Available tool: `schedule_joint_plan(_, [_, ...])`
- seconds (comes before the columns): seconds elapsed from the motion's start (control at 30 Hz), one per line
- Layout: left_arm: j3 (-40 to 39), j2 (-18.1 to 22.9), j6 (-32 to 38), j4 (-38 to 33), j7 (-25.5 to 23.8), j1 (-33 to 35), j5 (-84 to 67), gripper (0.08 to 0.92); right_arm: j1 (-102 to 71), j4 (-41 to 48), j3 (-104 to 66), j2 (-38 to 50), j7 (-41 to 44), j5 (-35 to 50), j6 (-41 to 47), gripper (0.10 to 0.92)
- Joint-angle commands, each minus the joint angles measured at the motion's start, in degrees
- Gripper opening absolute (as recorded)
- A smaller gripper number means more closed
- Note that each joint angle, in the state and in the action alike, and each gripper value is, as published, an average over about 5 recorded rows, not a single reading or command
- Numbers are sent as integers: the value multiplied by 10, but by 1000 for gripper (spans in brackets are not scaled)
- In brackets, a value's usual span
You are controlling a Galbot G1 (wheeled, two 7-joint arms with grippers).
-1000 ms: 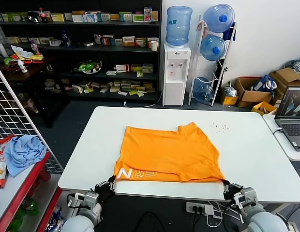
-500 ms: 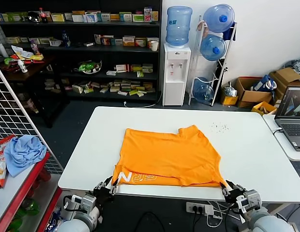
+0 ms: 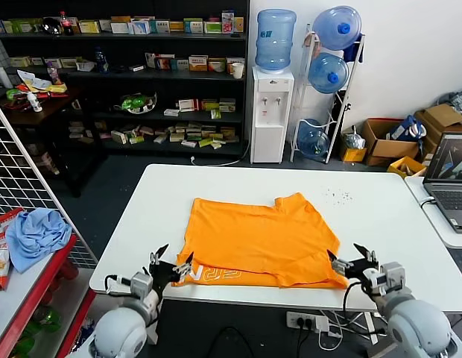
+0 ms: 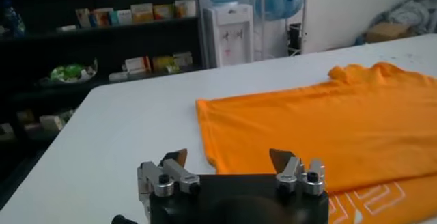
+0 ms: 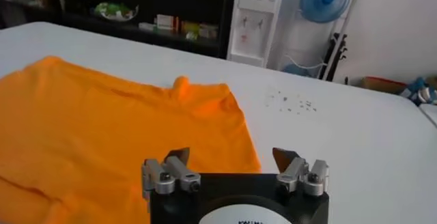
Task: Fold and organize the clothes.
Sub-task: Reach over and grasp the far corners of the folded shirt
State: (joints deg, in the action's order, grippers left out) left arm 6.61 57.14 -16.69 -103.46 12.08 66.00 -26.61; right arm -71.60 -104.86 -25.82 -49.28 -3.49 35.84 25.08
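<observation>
Next, my left gripper grabs the flat corner of the T-shirt's plain, unlettered edge [image 3: 197, 202] to fold the orange T-shirt [image 3: 261, 239] into a neat strip.
The bright orange T-shirt [image 3: 261, 239] lies flat on the white table [image 3: 395, 224]. Its near hem is turned over and shows white lettering [image 3: 223, 274]. My left gripper [image 3: 171, 262] is open and empty, just above the shirt's near left corner. My right gripper [image 3: 349, 257] is open and empty by the shirt's near right corner. In the left wrist view the open gripper [image 4: 229, 158] has the shirt [image 4: 328, 123] spread beyond it. In the right wrist view the open gripper [image 5: 232, 157] is over the shirt's edge [image 5: 116, 123].
A light blue cloth [image 3: 36, 235] lies on the red shelf at the left, beside a wire grid. A laptop [image 3: 448, 183] sits on a side table at the right. Small dark specks [image 3: 337, 197] dot the table's far right. Shelves and a water dispenser [image 3: 270, 112] stand behind.
Both grippers were shut on the shirt's near corners at the table's front edge. They have let go, opened and risen over the table. The shirt's near edge has settled flat.
</observation>
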Motion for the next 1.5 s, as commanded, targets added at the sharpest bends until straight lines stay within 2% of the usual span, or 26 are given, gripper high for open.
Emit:
schedule_joint_plan(0.03, [-60,24,6,139,2,-186,-38,820,181,127,73,-2,23,39,-9,822])
schedule_joint_plan(0.27, [-106,67,-10,252,6,-290,-74,823,305,242,140,-30,48,42,36,823])
schedule_joint_plan(0.43, [-120,108,-14,354,-1,-349,-83,823,369,341,167,-57,72,13,21,823])
schedule_joint_plan(0.63, [-122,170,-8,457,-20,-398,-63,823,410,439,172,-96,95,-3,7,823])
schedule_joint_plan(0.8, [-120,201,-3,517,-28,-419,-55,823,423,491,172,-123,112,-18,8,823])
schedule_joint_plan(1.07, [-109,223,0,567,-32,-425,-40,823,431,537,173,-153,148,-52,-1,823])
schedule_joint_plan(1.33, [-95,224,3,572,-31,-418,-41,817,443,562,174,-180,162,-73,-23,810])
schedule_joint_plan(1.5, [-94,214,5,553,-31,-406,-45,707,448,569,173,-188,162,-76,-27,691])
